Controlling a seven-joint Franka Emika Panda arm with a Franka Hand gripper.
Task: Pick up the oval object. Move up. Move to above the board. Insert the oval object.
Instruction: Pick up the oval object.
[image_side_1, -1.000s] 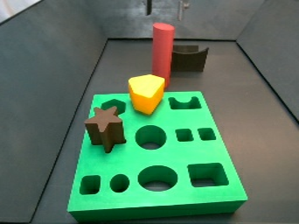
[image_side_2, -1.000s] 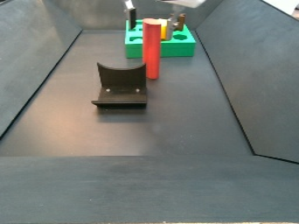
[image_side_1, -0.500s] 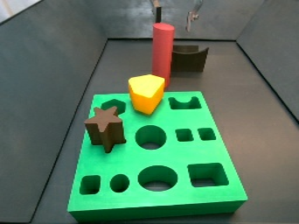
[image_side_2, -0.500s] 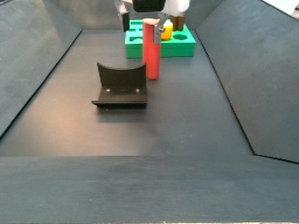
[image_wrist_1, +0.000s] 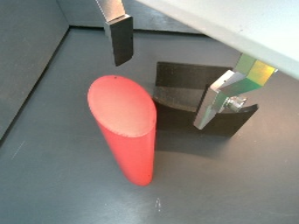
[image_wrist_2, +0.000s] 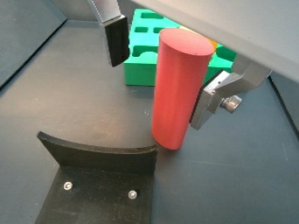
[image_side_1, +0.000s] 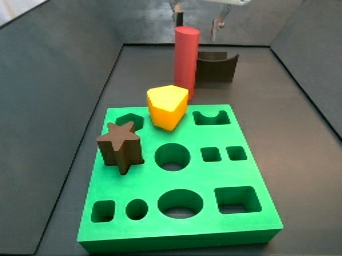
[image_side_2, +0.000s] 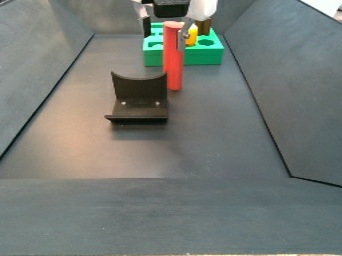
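Observation:
The lower end of the tall red oval peg has to stay free to enter the board. My gripper next needs to grab the tall red oval peg by its upper end (image_side_1: 187, 34) (image_wrist_1: 121, 98).
The oval object, a tall red peg (image_side_1: 187, 55), stands upright on the dark floor between the board and the fixture; it also shows in the other side view (image_side_2: 174, 55) and in both wrist views (image_wrist_1: 122, 118) (image_wrist_2: 179, 87). The board, a flat green slab with cut-out holes (image_side_1: 201, 205) (image_side_2: 201, 55) (image_wrist_2: 146, 44), lies just beside the peg. My gripper (image_side_1: 198, 12) (image_side_2: 174, 10) (image_wrist_1: 170, 70) (image_wrist_2: 163, 70) is open and empty, right above the peg's top. Its fingers (image_wrist_1: 119, 39) (image_wrist_2: 114, 39) stand to either side of the peg without touching it.
A yellow-orange block (image_side_1: 166, 106) and a dark brown star block (image_side_1: 120, 143) stand on the board. The dark fixture (image_side_1: 218, 67) (image_side_2: 138, 97) (image_wrist_1: 198, 96) (image_wrist_2: 93, 175) stands on the floor close to the peg. Sloping grey walls enclose the floor.
The gripper has come in over the peg and lowered slightly, its fingers now to either side of the peg's top. The peg and the blocks have not moved.

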